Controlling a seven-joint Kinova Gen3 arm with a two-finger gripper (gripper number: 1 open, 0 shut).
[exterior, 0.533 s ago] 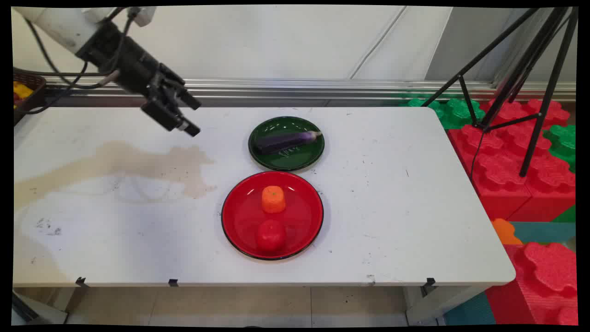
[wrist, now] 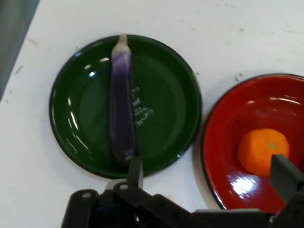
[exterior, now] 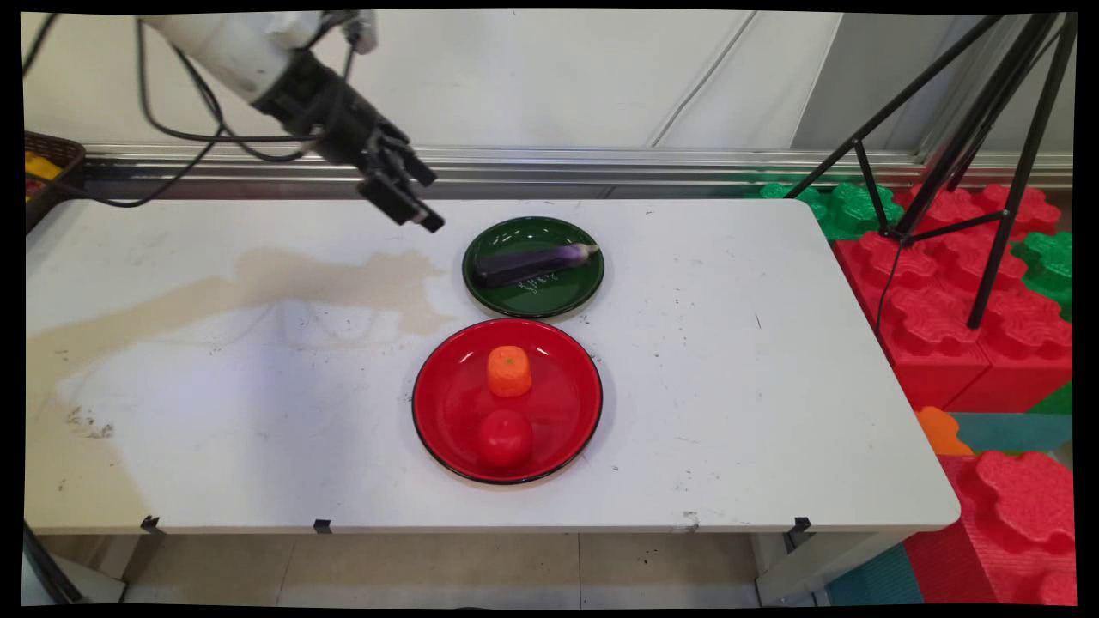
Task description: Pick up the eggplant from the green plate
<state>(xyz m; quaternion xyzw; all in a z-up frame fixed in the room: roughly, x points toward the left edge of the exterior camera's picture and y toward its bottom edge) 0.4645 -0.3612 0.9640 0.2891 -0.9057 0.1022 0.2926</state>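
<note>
The gripper will next grab the purple eggplant by its thick end [exterior: 490, 272], so that the dark green plate [exterior: 534, 300] gets emptied.
My gripper [exterior: 428, 204] hangs open above the table, just left of a dark green plate [exterior: 534, 300], and holds nothing. A purple eggplant [exterior: 532, 262] lies across that plate. In the hand view the eggplant [wrist: 122, 104] runs lengthwise on the green plate [wrist: 166, 95], with its near end just ahead of my left fingertip [wrist: 136, 170]. Nearer the table's front is a red plate [exterior: 562, 403] carrying an orange fruit [exterior: 509, 371] and a red tomato [exterior: 504, 438]. In the hand view the orange fruit [wrist: 262, 151] is on the red plate [wrist: 228, 123], beside my right fingertip [wrist: 284, 175].
The arm's brownish shadow [exterior: 258, 283] falls over the table's left half. A dark basket [exterior: 51, 163] sits at the far left edge. A black tripod [exterior: 970, 154] and red and green foam blocks [exterior: 970, 335] stand beyond the table's right edge.
The gripper has swung right and slightly up, from over the stained left part of the table to just beside the green plate. The plates and food have not moved.
</note>
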